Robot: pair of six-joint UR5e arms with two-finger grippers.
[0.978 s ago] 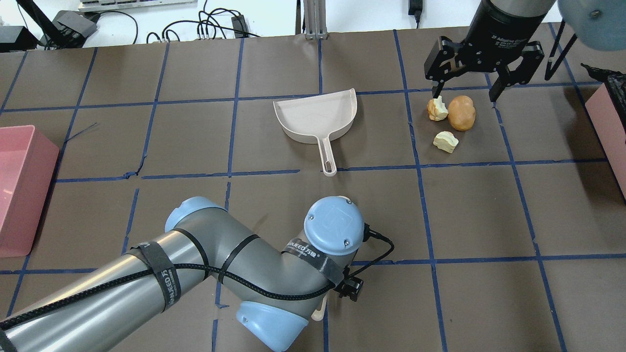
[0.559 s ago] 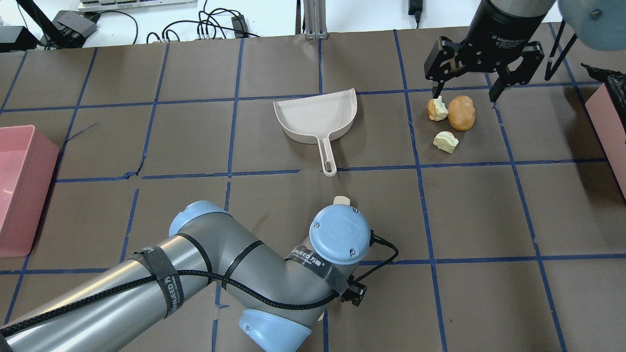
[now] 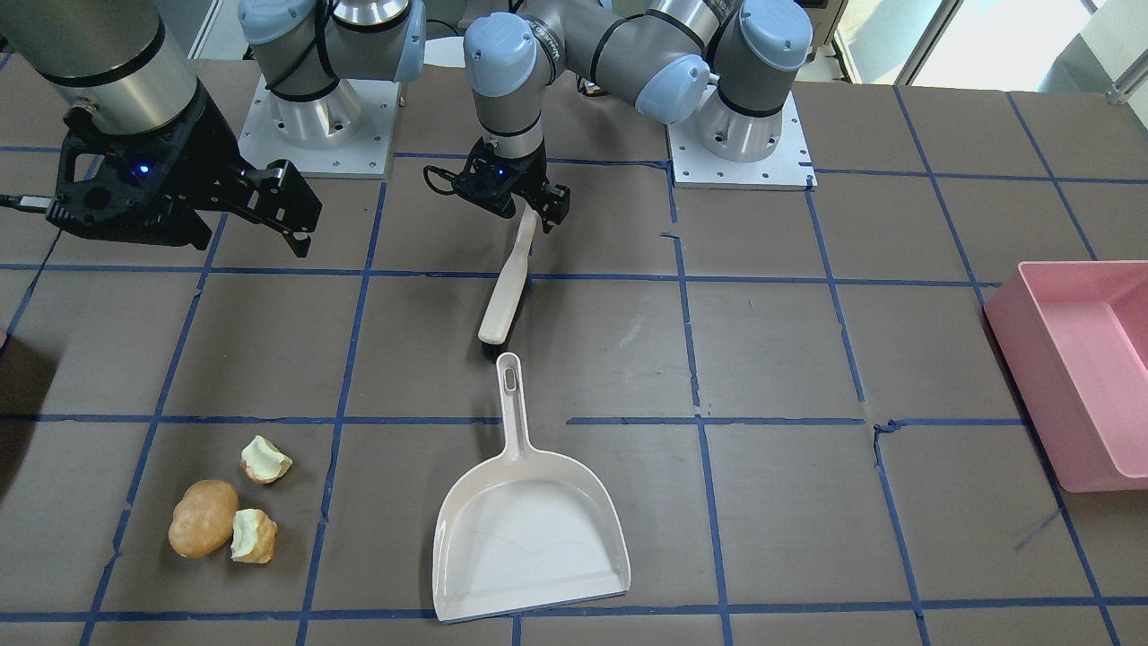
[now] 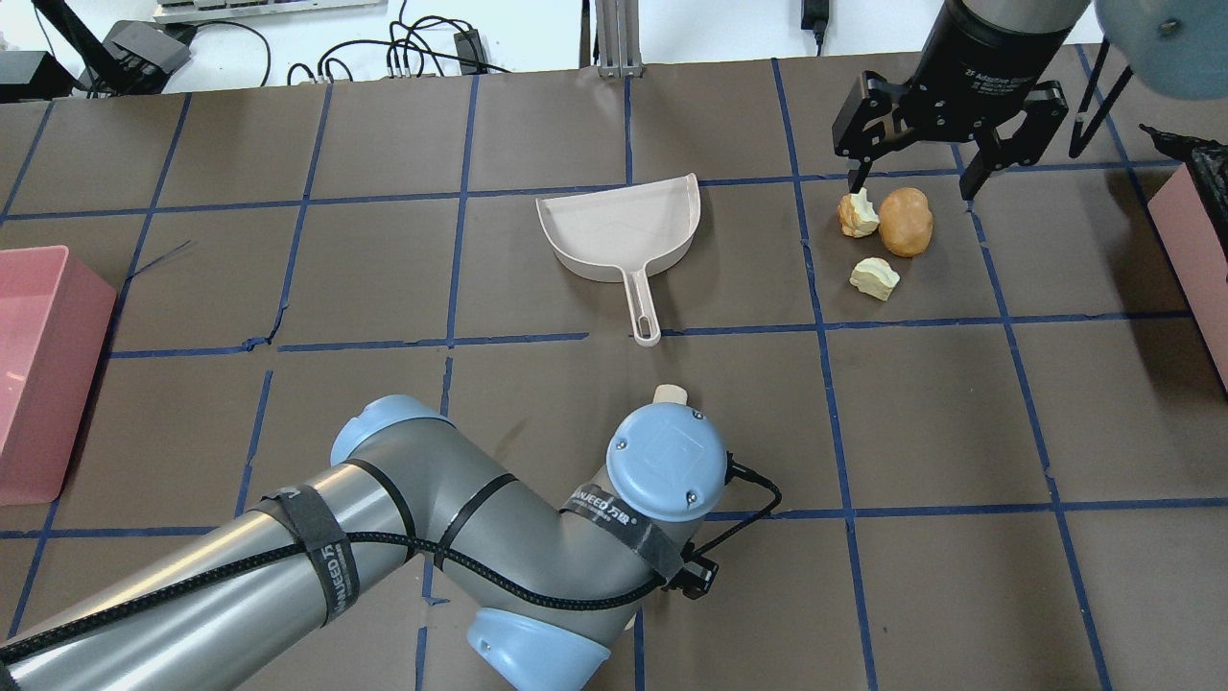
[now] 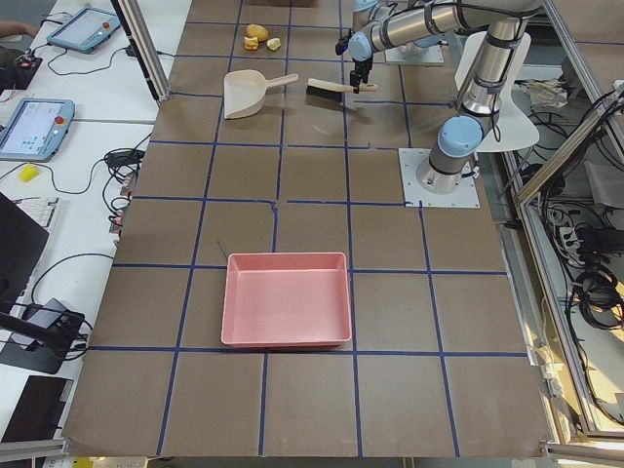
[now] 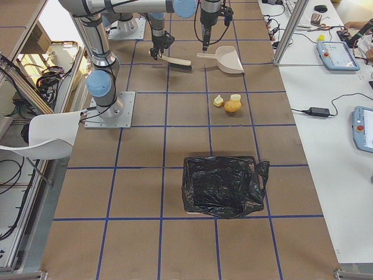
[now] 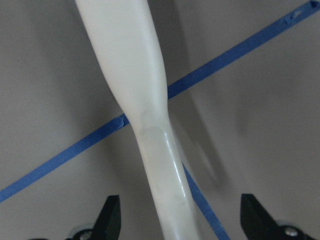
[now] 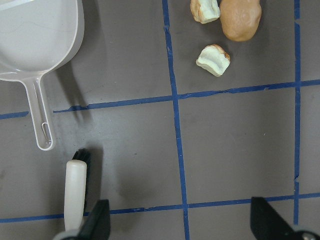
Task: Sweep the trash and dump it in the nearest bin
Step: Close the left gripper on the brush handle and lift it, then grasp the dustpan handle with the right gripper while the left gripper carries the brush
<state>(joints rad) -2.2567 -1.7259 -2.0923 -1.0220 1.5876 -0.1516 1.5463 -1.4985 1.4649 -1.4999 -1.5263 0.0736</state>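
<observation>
Next, my left gripper grips the beige brush by its slim handle (image 3: 526,231) to sweep the trash into the dustpan (image 3: 527,528).
The trash lies together on the table: a tan potato-like lump (image 4: 906,222) and two cream bread pieces (image 4: 858,213) (image 4: 874,277) with brown crust. They also show in the front view (image 3: 203,518) and the right wrist view (image 8: 241,20). A beige dustpan (image 4: 624,235) lies to their left, its handle towards me. A beige brush (image 3: 504,292) lies just behind that handle. My left gripper (image 3: 516,211) is open and straddles the brush's handle (image 7: 150,115) without touching it. My right gripper (image 4: 910,187) is open and empty, high above the trash.
A pink bin (image 4: 38,365) stands at the table's left end. A bin lined with a black bag (image 6: 224,186) stands at the right end, nearer the trash. My left arm's elbow (image 4: 403,518) covers the near middle of the table.
My left wrist has shifted slightly right and towards me, so the brush's head end now shows beyond it. The right arm, dustpan and trash have not moved.
</observation>
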